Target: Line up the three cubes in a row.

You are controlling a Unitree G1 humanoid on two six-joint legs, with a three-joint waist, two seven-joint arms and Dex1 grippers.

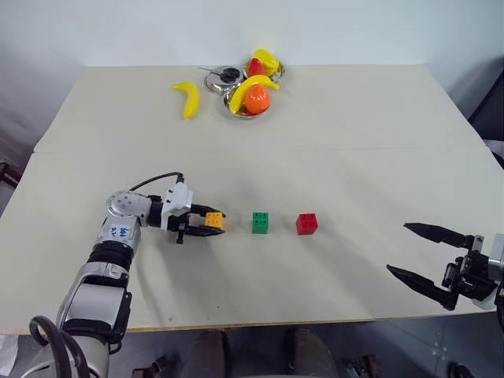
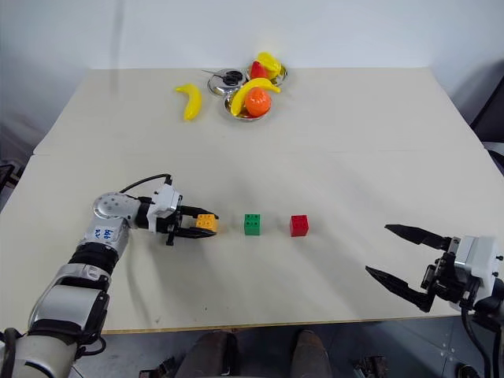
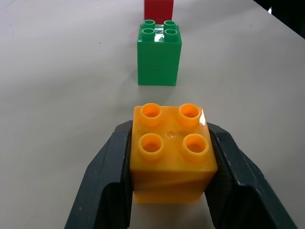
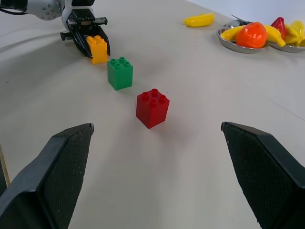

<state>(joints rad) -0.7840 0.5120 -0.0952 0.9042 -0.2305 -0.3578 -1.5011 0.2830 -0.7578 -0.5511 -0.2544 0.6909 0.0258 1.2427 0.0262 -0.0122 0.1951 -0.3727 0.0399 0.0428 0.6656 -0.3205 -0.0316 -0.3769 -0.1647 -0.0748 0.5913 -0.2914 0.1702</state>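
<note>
The orange-yellow cube (image 3: 173, 152) is resting on the tabletop in line with the green cube (image 3: 159, 52), so the left gripper should open now.
Three studded cubes stand in a line on the table: orange-yellow (image 1: 214, 220), green (image 1: 260, 223) and red (image 1: 306, 224). My left gripper (image 1: 211, 222) is shut on the orange-yellow cube (image 3: 170, 152), one black finger (image 3: 107, 183) on each side, and the cube rests on the table. Ahead of it, the green cube (image 3: 159, 52) and the red cube (image 3: 158, 9) follow in line. My right gripper (image 1: 409, 250) hangs open near the table's front right edge, well to the right of the red cube (image 4: 152, 108), with nothing between its fingers.
At the table's far middle stand metal bowls (image 1: 247, 110) with a round orange fruit (image 1: 257, 98), bananas and a red fruit. A loose banana (image 1: 187, 98) lies left of them. The table (image 1: 354, 142) is bare between bowls and cubes.
</note>
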